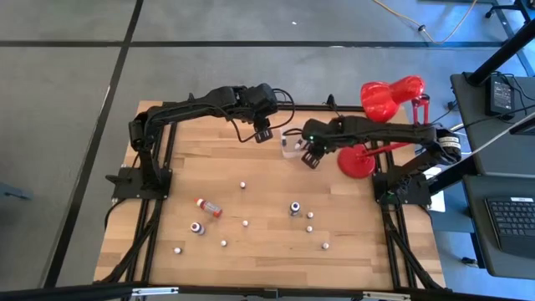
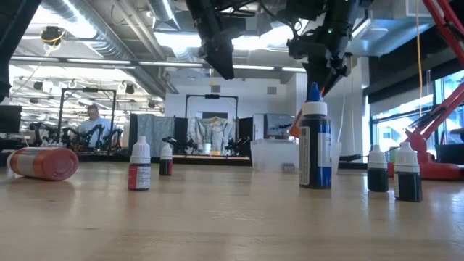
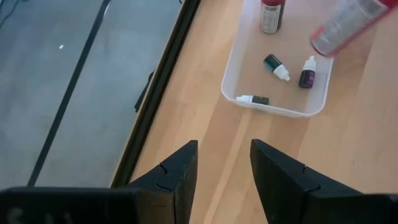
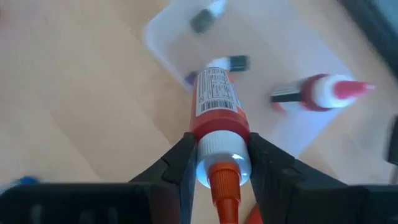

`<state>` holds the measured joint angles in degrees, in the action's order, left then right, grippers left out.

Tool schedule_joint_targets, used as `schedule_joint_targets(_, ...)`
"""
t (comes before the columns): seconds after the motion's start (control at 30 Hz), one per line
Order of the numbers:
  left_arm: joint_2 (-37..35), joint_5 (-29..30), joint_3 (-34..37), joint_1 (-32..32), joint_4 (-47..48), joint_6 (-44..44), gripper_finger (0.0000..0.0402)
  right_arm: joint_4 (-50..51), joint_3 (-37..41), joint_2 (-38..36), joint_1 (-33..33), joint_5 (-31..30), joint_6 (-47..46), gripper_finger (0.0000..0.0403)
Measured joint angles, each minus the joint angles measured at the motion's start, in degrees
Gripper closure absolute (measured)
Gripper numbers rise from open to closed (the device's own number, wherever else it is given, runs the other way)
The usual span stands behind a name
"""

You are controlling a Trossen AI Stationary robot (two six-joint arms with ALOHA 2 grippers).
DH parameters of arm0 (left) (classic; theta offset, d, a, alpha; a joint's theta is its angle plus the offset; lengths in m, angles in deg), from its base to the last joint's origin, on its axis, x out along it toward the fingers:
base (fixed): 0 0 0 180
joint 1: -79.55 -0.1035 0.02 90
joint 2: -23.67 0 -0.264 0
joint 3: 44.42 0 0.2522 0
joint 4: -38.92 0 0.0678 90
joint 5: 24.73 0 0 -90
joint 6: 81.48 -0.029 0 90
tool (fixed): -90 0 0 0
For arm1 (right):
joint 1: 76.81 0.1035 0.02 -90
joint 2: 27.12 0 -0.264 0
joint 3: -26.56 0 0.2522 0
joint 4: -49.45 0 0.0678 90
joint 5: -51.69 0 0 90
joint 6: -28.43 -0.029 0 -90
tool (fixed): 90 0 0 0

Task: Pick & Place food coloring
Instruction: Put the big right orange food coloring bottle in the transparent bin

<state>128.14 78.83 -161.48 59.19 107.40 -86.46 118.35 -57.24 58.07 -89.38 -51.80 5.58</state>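
Note:
I need to keep holding the red bottle (image 4: 217, 102) with my right gripper, because the bottle hangs tilted above the tub's rim (image 4: 163, 57). I should lower it about 6 cm and move it about 6 cm across, toward the pink-capped bottle in the tub, before letting go.
My right gripper (image 1: 311, 155) is shut on a red food coloring bottle (image 4: 214, 99) with a white cap and orange nozzle. It holds the bottle above the clear tub (image 1: 292, 147) at the table's far middle. The tub (image 3: 249, 56) holds several small bottles. My left gripper (image 3: 222, 155) is open and empty, above the table beside the tub's far left side (image 1: 263, 130). More bottles stand or lie on the near half of the table: a red one on its side (image 1: 209, 206), a blue-capped one (image 1: 295, 208) and several tiny ones. My right gripper pinches the red bottle between its two fingers at the white cap (image 4: 222, 155), just below the orange nozzle. The body points away from the wrist and the nozzle back toward it. The bottle is lifted clear and tilted over the tub; it also shows in the left wrist view (image 3: 348, 25).
A red desk lamp (image 1: 386, 99) stands at the far right, its round base (image 1: 357, 161) on the table close to my right arm. The black frame rails (image 1: 159, 209) run along both sides. The wood between the tub and the scattered bottles is bare.

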Motion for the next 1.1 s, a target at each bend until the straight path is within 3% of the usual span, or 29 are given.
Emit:
schedule_joint_targets(0.93, 0.0, -0.3, 0.0, 0.0, 0.0, 2.9, 0.0258, 4.1, 0.2, 11.8, -7.7, -4.7, 3.7, 0.028)
schedule_joint_targets(1.1, 0.0, -0.3, 0.0, 0.0, 0.0, 2.9, 0.0258, 4.0, 0.2, 13.1, -7.7, -7.0, 3.8, 0.0224)
